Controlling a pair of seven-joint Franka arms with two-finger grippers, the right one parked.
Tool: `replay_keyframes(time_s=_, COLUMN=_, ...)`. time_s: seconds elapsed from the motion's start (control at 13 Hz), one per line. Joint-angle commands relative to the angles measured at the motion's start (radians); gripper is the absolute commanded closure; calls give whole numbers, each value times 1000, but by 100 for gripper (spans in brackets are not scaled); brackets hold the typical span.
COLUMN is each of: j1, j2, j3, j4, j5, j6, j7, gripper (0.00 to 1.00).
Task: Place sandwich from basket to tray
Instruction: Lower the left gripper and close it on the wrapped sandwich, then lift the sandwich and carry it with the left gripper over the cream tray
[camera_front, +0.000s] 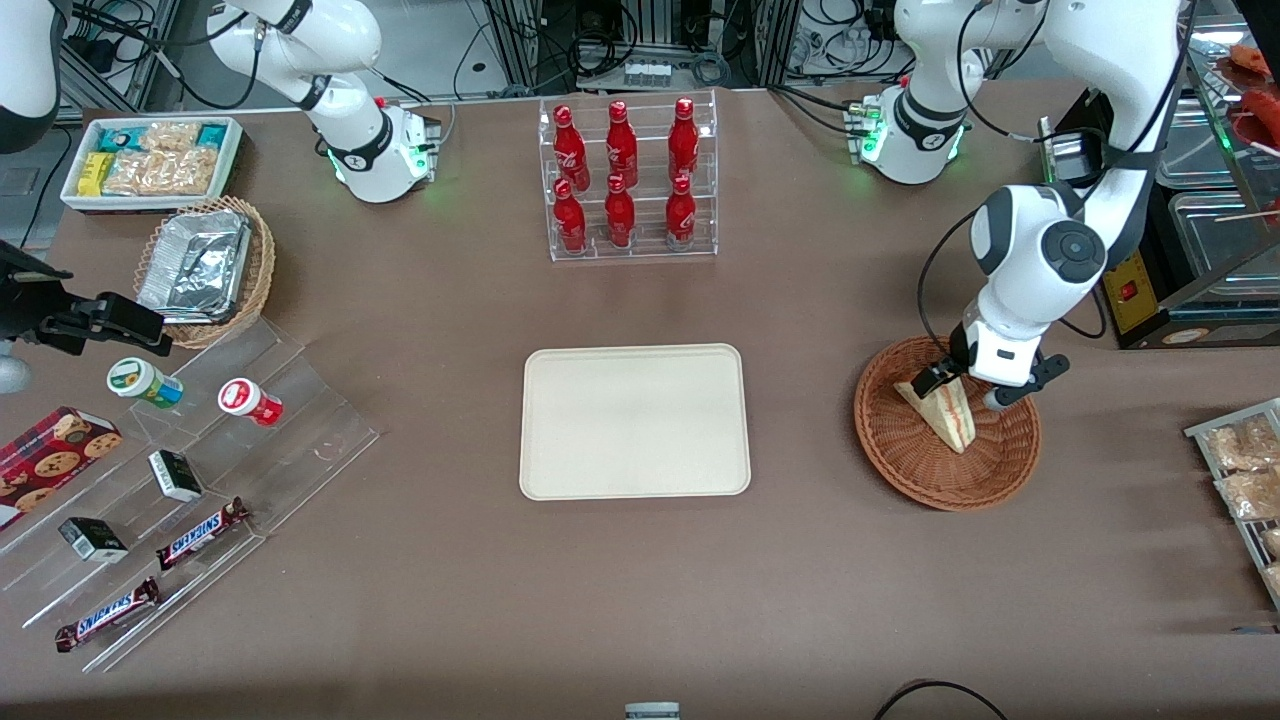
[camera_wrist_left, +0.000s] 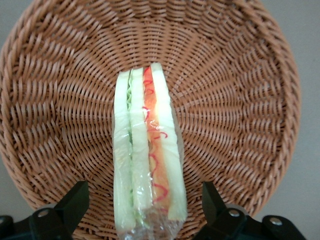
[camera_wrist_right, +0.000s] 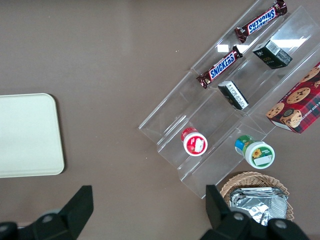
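Note:
I need to put the sandwich on the cream tray (camera_front: 635, 420), so next I should grab the sandwich near its end with the gathered wrap (camera_front: 938, 397), using my left gripper.
The sandwich (camera_front: 945, 412), a plastic-wrapped wedge of white bread with red, orange and green filling, stands on edge in the reddish-brown wicker basket (camera_front: 900, 470) toward the working arm's end of the table. My left gripper (camera_front: 968, 390) is lowered into the basket and is open. Its two black fingers (camera_wrist_left: 75, 200) straddle the sandwich (camera_wrist_left: 147, 150) with a gap on each side over the woven basket floor (camera_wrist_left: 240, 100). The cream tray (camera_front: 635, 420) lies flat mid-table, with nothing on it, well apart from the basket.
A clear rack of red bottles (camera_front: 625, 180) stands farther from the camera than the tray. Toward the parked arm's end are a stepped acrylic shelf (camera_front: 200, 480) with snacks, a lighter wicker basket (camera_front: 205, 270) of foil trays and a white bin (camera_front: 150, 160). Packets (camera_front: 1240, 470) lie in the white bin.

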Motion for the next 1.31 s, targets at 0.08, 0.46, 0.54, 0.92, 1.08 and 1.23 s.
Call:
replay_keyframes(time_s=0.08, j1=-8, j2=15, j3=4, j4=-16, j5=13, j6=48, j7=-37, gripper=57)
replay_keyframes(time_s=0.46, j1=-8, j2=17, j3=5, j4=-2, j5=13, j6=49, j7=-26, gripper=100)
replay_keyframes(time_s=0.54, j1=-8, j2=10, j3=5, j4=5, j5=14, j6=46, j7=-23, gripper=100)
replay_keyframes(time_s=0.92, j1=-53, j2=-6, j3=-7, j4=68, j5=151, j6=-65, j7=-28, gripper=100)
replay_keyframes(time_s=1.08, j1=-107, j2=-10, j3=-16, j4=190, j5=154, j6=-238, j7=-22, gripper=100)
replay_keyframes(time_s=1.23, j1=-197, j2=15, j3=-27, j4=339, j5=153, j6=-456, j7=-20, gripper=100)
